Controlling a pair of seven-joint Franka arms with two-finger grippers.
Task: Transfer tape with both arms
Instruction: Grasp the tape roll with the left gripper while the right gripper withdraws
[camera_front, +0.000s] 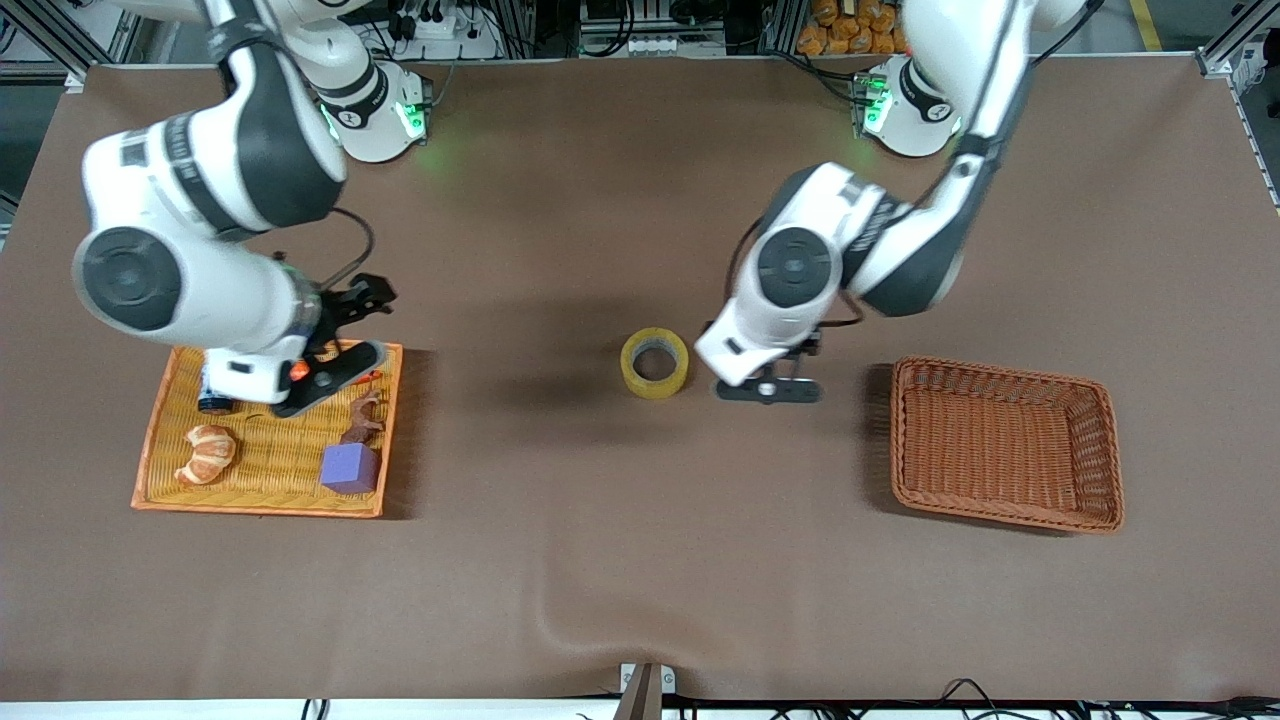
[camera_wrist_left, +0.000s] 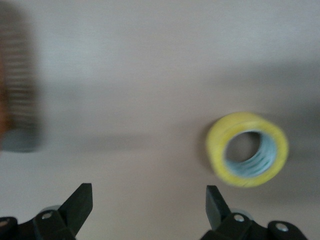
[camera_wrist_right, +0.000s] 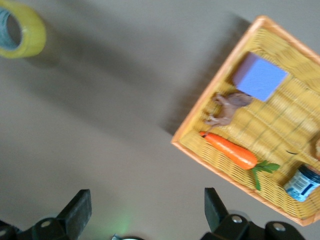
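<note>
My left gripper picks up the roll of tape by its ring wall (camera_front: 631, 364) next, to transfer it to the deep wicker basket.
The tape (camera_front: 654, 363), a yellowish roll with a grey core, lies flat on the brown table near its middle. My left gripper (camera_front: 768, 390) hangs low just beside it, between the tape and the deep basket, open and empty. In the left wrist view the tape (camera_wrist_left: 247, 150) lies past one fingertip (camera_wrist_left: 214, 200), outside the open left gripper (camera_wrist_left: 148, 200). My right gripper (camera_front: 330, 378) is over the flat tray's edge farther from the front camera, open and empty (camera_wrist_right: 146, 207). The tape also shows far off in the right wrist view (camera_wrist_right: 20, 30).
A deep empty wicker basket (camera_front: 1000, 368) stands toward the left arm's end. A flat wicker tray (camera_front: 255, 505) toward the right arm's end holds a croissant (camera_front: 207, 452), a purple cube (camera_front: 350, 467), a toy horse (camera_front: 362, 418), a carrot (camera_wrist_right: 230, 150) and a small jar (camera_wrist_right: 302, 182).
</note>
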